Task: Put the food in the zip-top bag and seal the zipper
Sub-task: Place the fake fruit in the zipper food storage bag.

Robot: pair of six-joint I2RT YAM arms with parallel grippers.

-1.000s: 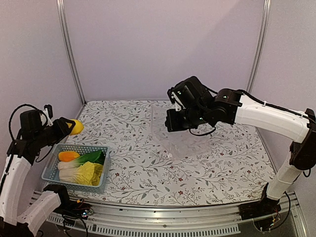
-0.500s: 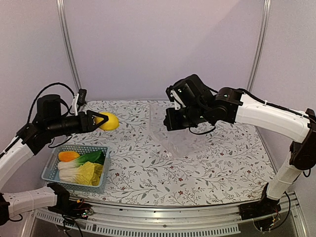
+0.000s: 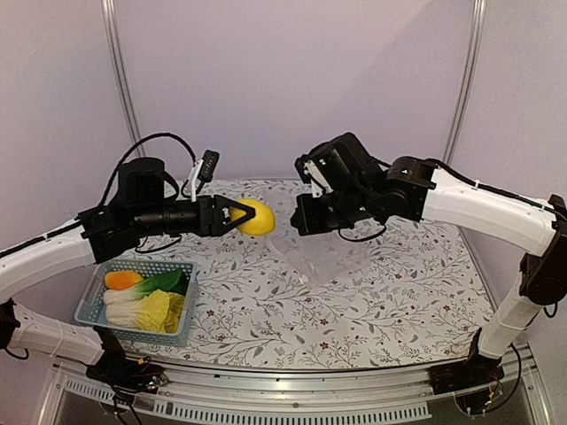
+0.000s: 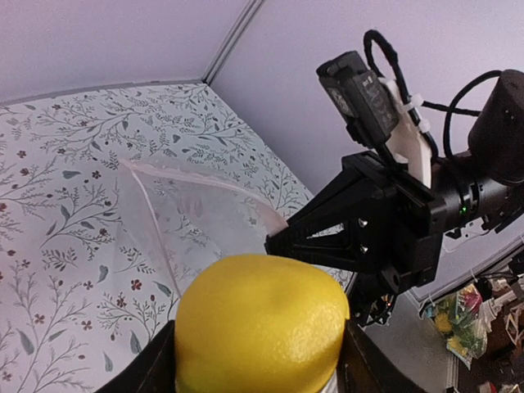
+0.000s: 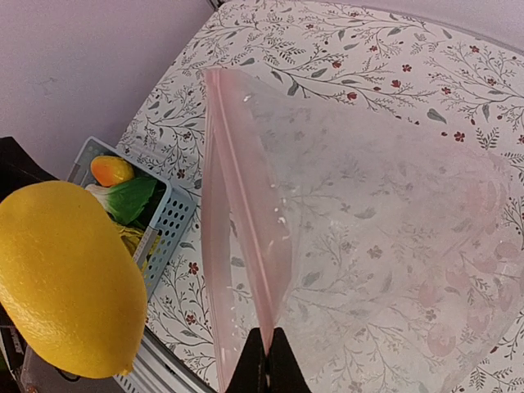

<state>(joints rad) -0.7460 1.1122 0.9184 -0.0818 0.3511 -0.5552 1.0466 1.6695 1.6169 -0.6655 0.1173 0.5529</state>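
My left gripper should keep hold of the round yellow fruit [image 3: 257, 218] and first move about 7 cm down and about 5 cm to the right, until the fruit is in the bag's opening, before letting go. Short of it, the fruit would drop onto the tablecloth.
My left gripper [image 3: 244, 216] is shut on the round yellow fruit [image 3: 257, 218] and holds it in the air just left of the bag's mouth; the fruit [image 4: 262, 323] fills the left wrist view between the fingers [image 4: 364, 364]. My right gripper [image 3: 305, 218] is shut on the mouth edge of the clear zip-top bag [image 3: 330, 250], lifting it off the table. In the right wrist view the fingertips [image 5: 268, 348] pinch the pinkish zipper strip [image 5: 246, 214], and the mouth gapes toward the fruit [image 5: 70, 278]. The orange fruit [image 3: 122, 280], bok choy [image 3: 165, 283] and napa cabbage [image 3: 158, 311] lie in the basket.
The light-blue slotted basket [image 3: 147, 264] stands at the near left of the floral tablecloth [image 3: 390, 310]. Metal frame posts [image 3: 122, 88] rise at the back corners. The rest of the bag [image 5: 385, 246] sags down onto the cloth behind its raised mouth.
The left arm has swung right with the yellow fruit, from above the basket to just beside the bag's mouth. The right gripper has kept the bag raised, almost still.
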